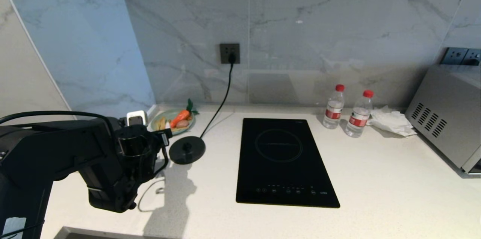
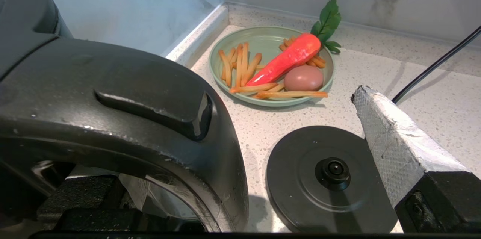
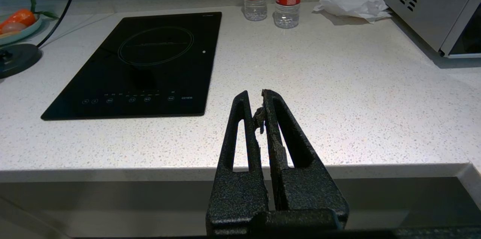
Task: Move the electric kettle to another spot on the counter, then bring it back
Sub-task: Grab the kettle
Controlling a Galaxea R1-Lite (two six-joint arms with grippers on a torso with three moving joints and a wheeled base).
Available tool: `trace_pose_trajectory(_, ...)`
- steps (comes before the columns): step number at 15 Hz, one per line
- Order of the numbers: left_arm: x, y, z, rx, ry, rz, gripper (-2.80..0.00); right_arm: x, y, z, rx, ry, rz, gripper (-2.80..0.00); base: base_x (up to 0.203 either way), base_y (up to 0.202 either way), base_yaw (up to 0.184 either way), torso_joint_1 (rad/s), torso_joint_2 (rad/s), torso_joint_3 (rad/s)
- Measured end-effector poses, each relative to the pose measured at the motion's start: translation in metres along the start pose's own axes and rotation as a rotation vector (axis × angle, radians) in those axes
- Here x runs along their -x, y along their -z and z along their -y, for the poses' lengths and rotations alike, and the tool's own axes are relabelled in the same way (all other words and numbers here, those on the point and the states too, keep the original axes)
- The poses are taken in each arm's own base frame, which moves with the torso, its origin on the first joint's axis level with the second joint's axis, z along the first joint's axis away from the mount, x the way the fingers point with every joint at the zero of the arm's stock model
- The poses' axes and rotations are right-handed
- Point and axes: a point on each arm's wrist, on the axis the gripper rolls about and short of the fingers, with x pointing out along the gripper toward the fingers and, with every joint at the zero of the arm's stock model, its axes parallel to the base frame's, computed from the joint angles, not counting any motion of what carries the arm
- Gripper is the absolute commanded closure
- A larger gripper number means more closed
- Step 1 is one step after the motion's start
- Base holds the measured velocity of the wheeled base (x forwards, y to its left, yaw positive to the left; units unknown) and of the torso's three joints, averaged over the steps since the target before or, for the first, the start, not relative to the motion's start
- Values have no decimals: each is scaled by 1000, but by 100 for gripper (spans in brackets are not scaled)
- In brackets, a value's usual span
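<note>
The robot's left hand is ready to close on the kettle's looped handle [image 2: 218, 162]: its fingers reach down around the handle, so they would hold the kettle now.
The glossy black electric kettle [image 1: 131, 150] stands on the white counter [image 1: 375, 186] at the far left, off its round base disc [image 1: 187, 150] and just left of it. My left arm hides most of it. My left gripper [image 1: 150, 130] is at the kettle's top with its jaws wide apart. In the left wrist view the looped handle and lid [image 2: 124, 118] fill the side of the gap by the hidden finger. The padded other finger [image 2: 391, 145] stands clear over the base disc [image 2: 327, 179]. Nothing is clamped. My right gripper [image 3: 255, 98] hangs shut in front of the counter's edge.
A green plate [image 1: 155, 118] with a carrot, an egg and fries sits in the back left corner. The base's cord [image 1: 221, 100] runs to a wall socket. The black hob [image 1: 282, 160] lies mid-counter. Two water bottles [image 1: 333, 106], crumpled tissue [image 1: 391, 120] and a microwave [image 1: 447, 118] stand right.
</note>
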Motion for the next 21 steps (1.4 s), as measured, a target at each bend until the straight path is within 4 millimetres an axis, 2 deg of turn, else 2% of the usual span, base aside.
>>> trace_pose_trajectory(5, -1, -1, -1, 1, 8, 2, -280, 0, 0, 0, 0, 0, 0, 0, 0, 0, 0, 0, 0, 0)
trace_pose_trajectory(6, -1, -1, -1, 1, 7, 3, 0, 0, 0, 0, 0, 0, 0, 0, 0, 0, 0, 0, 0, 0)
trace_pose_trajectory(21, 0, 1, -3, -25, 19, -6, 0, 0, 0, 0, 0, 0, 0, 0, 0, 0, 0, 0, 0, 0)
